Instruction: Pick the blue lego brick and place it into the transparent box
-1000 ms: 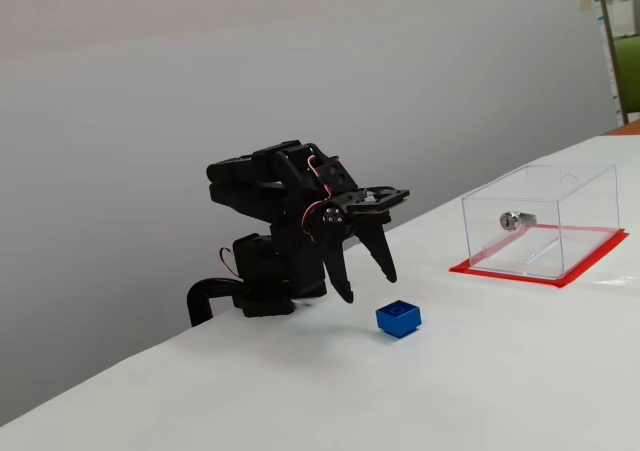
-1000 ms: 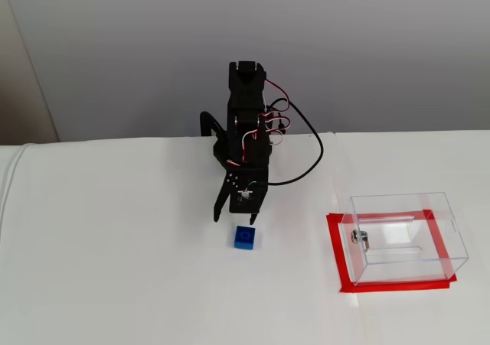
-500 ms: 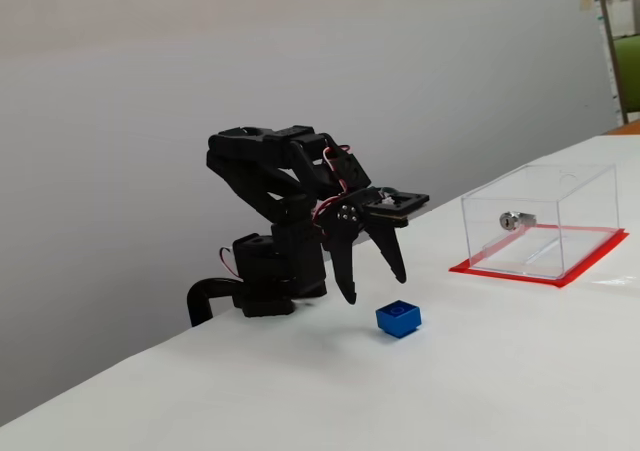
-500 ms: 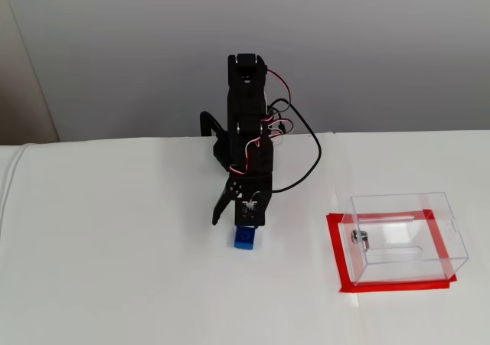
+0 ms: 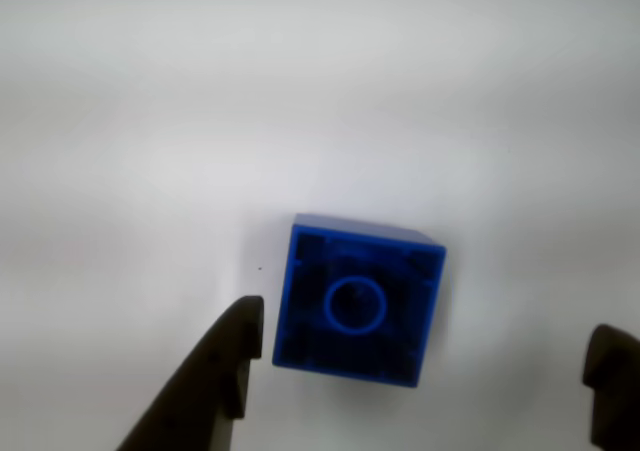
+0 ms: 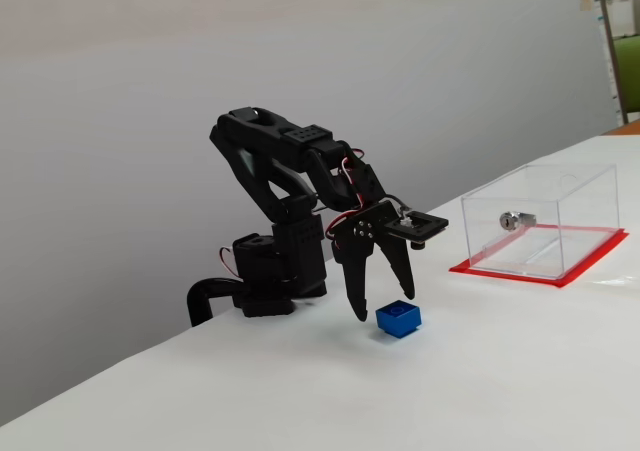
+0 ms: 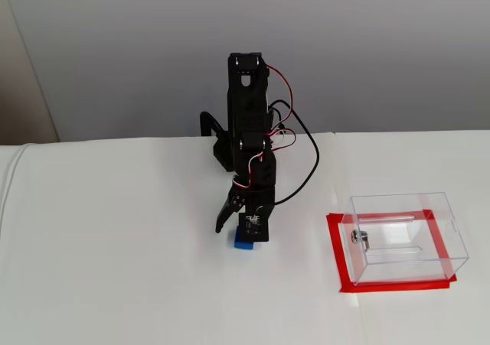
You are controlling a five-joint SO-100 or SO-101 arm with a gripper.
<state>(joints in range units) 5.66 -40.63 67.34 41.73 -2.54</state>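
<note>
The blue lego brick has to go into the transparent box. My gripper should next pick up the brick by the sides around its hollow bottom (image 5: pixel 356 306).
The blue lego brick (image 5: pixel 358 301) lies on the white table, its hollow underside facing the wrist camera. My gripper (image 5: pixel 428 323) is open and hangs just above it, one finger to the left of the brick and the other far off to its right. In a fixed view the gripper (image 6: pixel 385 304) points down over the brick (image 6: pixel 399 319). In the other fixed view the brick (image 7: pixel 243 245) peeks out below the gripper (image 7: pixel 237 232). The transparent box (image 6: pixel 540 221) with its silver lock (image 6: pixel 517 219) stands on a red mat to the right, also seen in the other fixed view (image 7: pixel 402 238).
The arm's black base (image 6: pixel 275 276) is clamped at the table's back edge against a grey wall. The white table (image 7: pixel 115 268) reaches left and forward of the arm. The red mat (image 7: pixel 341 272) frames the box.
</note>
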